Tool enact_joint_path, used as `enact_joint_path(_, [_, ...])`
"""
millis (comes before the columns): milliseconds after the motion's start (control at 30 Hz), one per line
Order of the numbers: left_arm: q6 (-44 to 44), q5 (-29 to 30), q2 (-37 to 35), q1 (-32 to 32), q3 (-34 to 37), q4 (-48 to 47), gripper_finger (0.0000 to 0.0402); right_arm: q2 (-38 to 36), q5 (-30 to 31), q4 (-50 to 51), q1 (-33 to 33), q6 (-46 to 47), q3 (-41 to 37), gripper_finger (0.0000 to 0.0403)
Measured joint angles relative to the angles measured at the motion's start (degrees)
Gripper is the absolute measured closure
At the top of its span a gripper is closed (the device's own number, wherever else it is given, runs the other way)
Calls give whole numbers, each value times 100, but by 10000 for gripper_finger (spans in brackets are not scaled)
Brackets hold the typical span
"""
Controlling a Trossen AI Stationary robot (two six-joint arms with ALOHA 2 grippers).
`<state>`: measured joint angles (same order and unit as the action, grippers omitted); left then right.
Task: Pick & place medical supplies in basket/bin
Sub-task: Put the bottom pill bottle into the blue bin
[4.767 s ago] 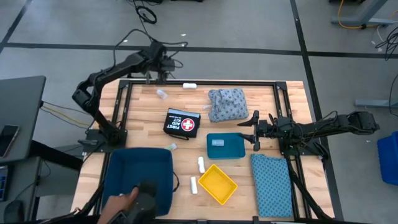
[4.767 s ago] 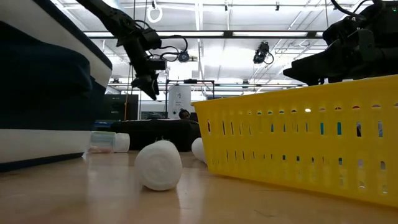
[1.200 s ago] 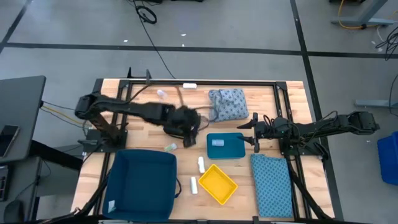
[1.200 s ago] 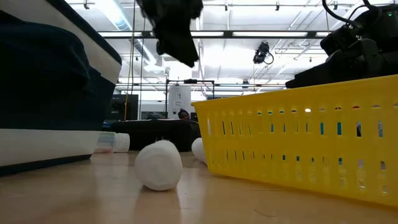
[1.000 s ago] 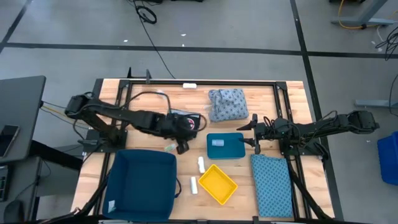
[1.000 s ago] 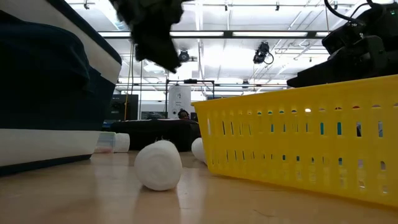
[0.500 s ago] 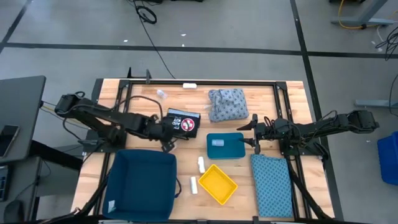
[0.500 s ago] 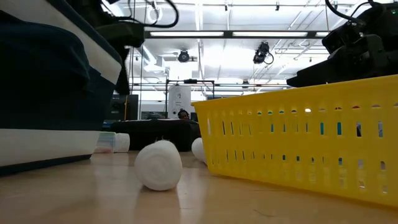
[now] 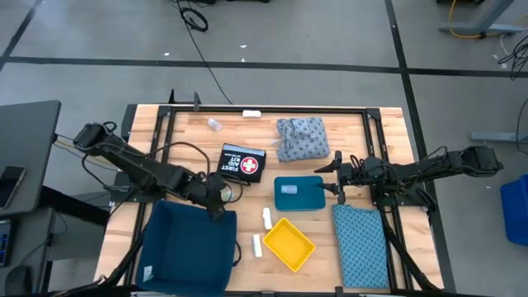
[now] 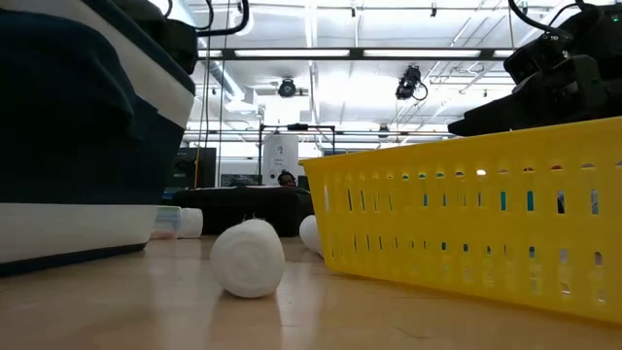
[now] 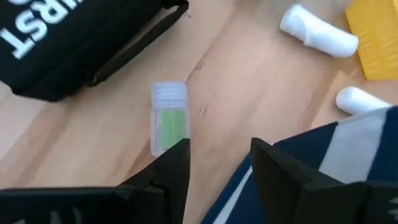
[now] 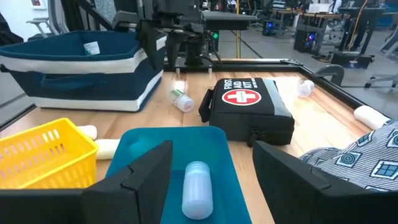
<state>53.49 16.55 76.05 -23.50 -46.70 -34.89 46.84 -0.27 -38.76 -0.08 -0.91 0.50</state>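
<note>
My left gripper grabs the clear vial by its green-labelled body (image 11: 171, 129) next, to put it in the teal tray.
My left gripper (image 9: 216, 198) (image 11: 217, 155) is open and hangs over the far right corner of the navy basket (image 9: 187, 247). A clear vial with a green label (image 11: 169, 118) lies on the table just beyond its fingertips. My right gripper (image 9: 337, 175) (image 12: 217, 177) waits open at the right end of the teal tray (image 9: 309, 200), in which another vial (image 12: 198, 190) lies. Two white rolls (image 9: 266, 217) (image 9: 256, 245) lie beside the yellow basket (image 9: 288, 243). The grey-blue cloth bundle (image 9: 302, 138) sits toward the far edge. The flat blue cloth (image 9: 360, 243) lies near right.
The black first aid kit (image 9: 242, 162) lies just beyond the left gripper. A further vial (image 9: 214, 124) and a white stick (image 9: 252, 113) lie by the far edge. A white label (image 9: 147, 272) is on the navy basket's inner wall. A black frame borders the table.
My left arm has swung from above the first aid kit toward the table's near left and come down at the navy basket's far right corner, over the green-labelled vial. The right arm has stayed still.
</note>
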Motion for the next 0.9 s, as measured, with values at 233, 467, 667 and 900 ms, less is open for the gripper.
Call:
enact_joint_path(233, [-101,-378,242,324,-11,28,234,-1,-2,2,0,-47,0,170])
enact_joint_path(467, [-548,-642,277,762,-7,157,183,-1,-2,2,0,-156,2,170])
enact_joint_path(667, [-818,-674,445,1028,-13,220,177,-1,19,2,0,-318,0,170])
enact_joint_path(900, [-1034,-848,622,1376,-1,218,177,0,48,2,-9,-448,0,170])
